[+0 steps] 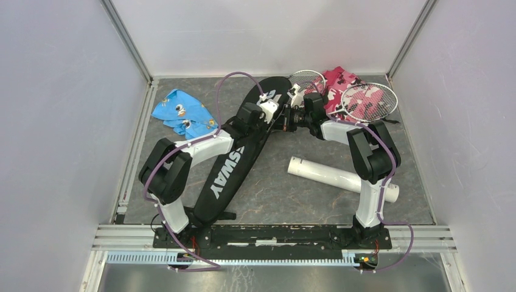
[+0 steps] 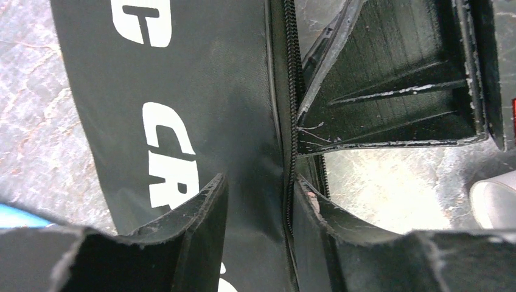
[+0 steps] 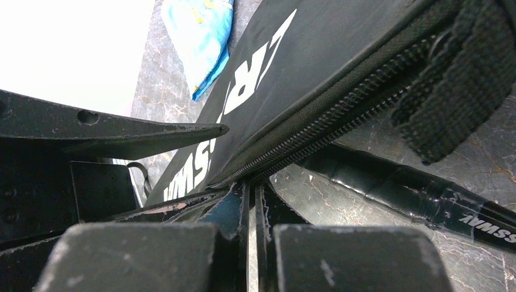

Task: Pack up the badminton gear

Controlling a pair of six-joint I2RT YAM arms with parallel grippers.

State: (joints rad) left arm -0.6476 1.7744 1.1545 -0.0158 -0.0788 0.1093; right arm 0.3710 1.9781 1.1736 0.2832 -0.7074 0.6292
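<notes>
One finger reaches between the two zipper rows, so closing now would catch the bag's zipper edge. It is time for my left gripper to close on it.
The long black CROSSWAY bag (image 1: 228,167) lies slantwise from the near left to the back middle. My left gripper (image 1: 272,112) is open over its far end, and the bag's zipper edge (image 2: 291,121) runs between its fingers (image 2: 207,207). My right gripper (image 1: 291,117) meets it from the right, nearly shut on the zipper seam (image 3: 304,137). It also shows in the left wrist view (image 2: 395,91). Two silver rackets (image 1: 368,100) lie on the pink cloth. One black handle (image 3: 426,194) lies beside the bag. The white tube (image 1: 341,176) lies to the right. I see no shuttlecocks.
A blue printed cloth (image 1: 182,112) lies at the back left, also in the right wrist view (image 3: 204,36). The pink camouflage cloth (image 1: 341,85) is bunched at the back right. A black webbing strap (image 3: 456,79) hangs from the bag. Grey walls close in three sides.
</notes>
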